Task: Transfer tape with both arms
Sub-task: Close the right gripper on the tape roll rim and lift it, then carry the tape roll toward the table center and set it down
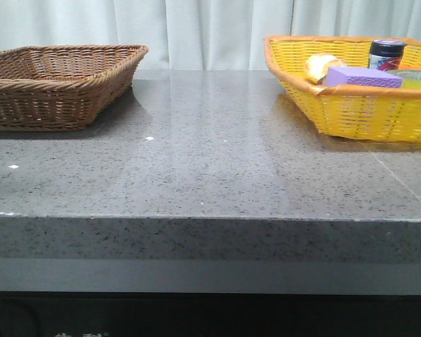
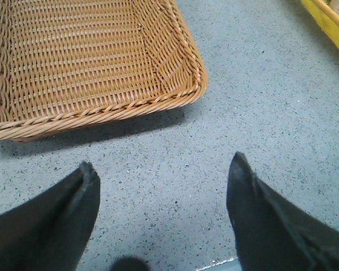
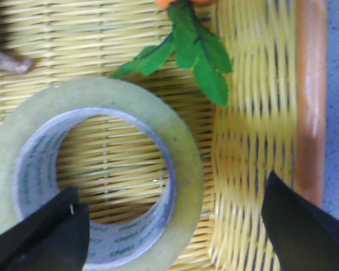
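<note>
In the right wrist view my right gripper's fingers hover above the tape's side (image 3: 187, 183) and the basket's bottom, so it comes down, before closing on the tape.
The tape (image 3: 96, 175), a wide yellowish roll with a white core and green lettering, lies flat on the floor of the yellow basket (image 3: 254, 113). My right gripper (image 3: 171, 183) is open just above it. One finger (image 3: 51, 237) is over the core hole and the other finger (image 3: 305, 226) is outside the roll, by the basket wall, so the roll's wall lies between them. My left gripper (image 2: 163, 161) is open and empty over the bare grey table, near a corner of the brown wicker basket (image 2: 90, 68). Neither gripper nor the tape shows clearly in the front view.
The brown wicker basket (image 1: 56, 84) stands at the back left and the yellow basket (image 1: 358, 105) at the back right. The yellow basket holds a purple block (image 1: 361, 76), a dark can (image 1: 386, 53) and a yellowish round item (image 1: 321, 67). Green leaves (image 3: 192, 51) lie beside the tape.
</note>
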Tool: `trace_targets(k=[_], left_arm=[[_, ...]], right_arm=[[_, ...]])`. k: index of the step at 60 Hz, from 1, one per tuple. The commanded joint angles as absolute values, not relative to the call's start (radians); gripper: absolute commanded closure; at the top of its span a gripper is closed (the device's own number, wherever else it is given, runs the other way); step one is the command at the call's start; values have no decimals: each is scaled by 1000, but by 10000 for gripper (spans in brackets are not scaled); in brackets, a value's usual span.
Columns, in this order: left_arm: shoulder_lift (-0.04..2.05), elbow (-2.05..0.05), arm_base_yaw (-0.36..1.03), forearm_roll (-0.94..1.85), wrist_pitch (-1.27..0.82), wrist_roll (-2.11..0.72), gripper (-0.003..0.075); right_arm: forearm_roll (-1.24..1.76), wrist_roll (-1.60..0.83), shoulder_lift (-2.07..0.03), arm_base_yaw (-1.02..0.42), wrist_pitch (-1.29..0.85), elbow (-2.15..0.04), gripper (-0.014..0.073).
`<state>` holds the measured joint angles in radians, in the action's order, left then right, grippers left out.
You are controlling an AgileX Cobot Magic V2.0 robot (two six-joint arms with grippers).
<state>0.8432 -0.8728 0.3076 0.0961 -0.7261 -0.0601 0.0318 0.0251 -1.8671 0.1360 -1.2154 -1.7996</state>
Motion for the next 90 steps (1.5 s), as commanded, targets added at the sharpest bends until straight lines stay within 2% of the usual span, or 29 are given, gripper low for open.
trace_targets(k=[1,24,27,36,41,48,66,90], left_arm=[[839,-907,317,110,-666,-60,251],[839,-907,317,110,-666,-60,251],[839,-907,317,110,-666,-60,251],[839,-907,317,110,-666,-60,251],[839,-907,317,110,-666,-60,251],[839,-907,317,110,-666,-60,251],[839,-907,317,110,-666,-60,251],[839,-907,317,110,-666,-60,251]], right_arm=[[50,-6,-1834,142,-1191,-1834,-41],[107,-17,-1918,140,-1188,-1834,-24],[109,-17,-1921,140,-1192,-1834,15],[109,-17,-1928,140,-1207,-1834,254],[108,-19,-1928,140,-1207,-1834,353],[108,-24,-1928,140,-1217,-1834,431],[96,-36,-1878,140,-1235,-1834,445],[90,-38,-1679,128,-1210,-1834,445]])
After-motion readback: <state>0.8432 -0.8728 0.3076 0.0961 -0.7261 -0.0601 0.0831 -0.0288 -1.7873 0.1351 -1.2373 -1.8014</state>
